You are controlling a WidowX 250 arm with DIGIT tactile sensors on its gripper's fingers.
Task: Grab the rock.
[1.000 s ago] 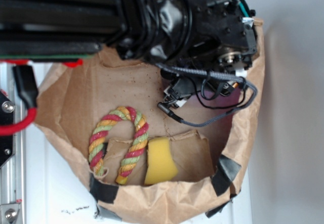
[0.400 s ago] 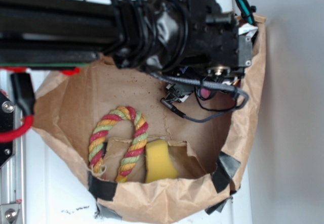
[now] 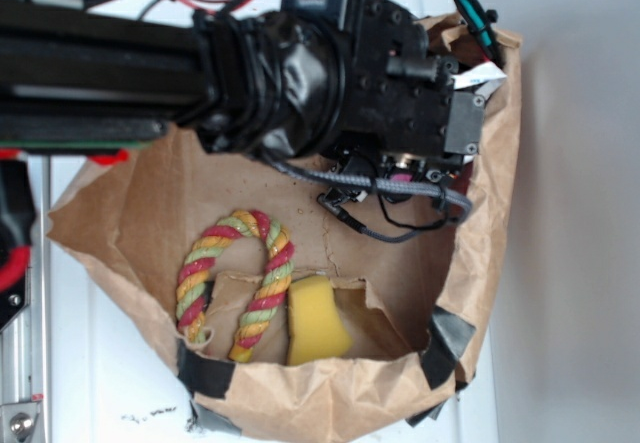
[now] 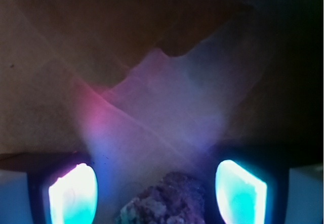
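Observation:
My glowing fingers are on either side of the speckled rock point(image 4: 169, 202), so closing now would catch the rock. It is time for my gripper to close on the rock.
In the wrist view the rock point(image 4: 164, 201), a rough, speckled brown-grey lump, lies at the bottom edge on crumpled brown paper. My gripper point(image 4: 157, 192) is open around it. The left fingertip point(image 4: 73, 193) and the right fingertip point(image 4: 240, 191) glow on either side, and a gap shows between each and the rock. In the exterior view the black arm point(image 3: 380, 73) hangs over the back right of the paper bag point(image 3: 480, 223). There it hides both the fingers and the rock.
A red, yellow and green rope ring point(image 3: 235, 283) and a yellow sponge wedge point(image 3: 315, 318) lie in the bag's front half. A grey cable point(image 3: 400, 228) loops below the wrist. A pink patch point(image 3: 401, 176) peeks out under the arm. The bag walls rise all round.
The arm has shifted toward the front of the bag and a little left. Less of the pink patch under the wrist shows. The rope ring and sponge have stayed put.

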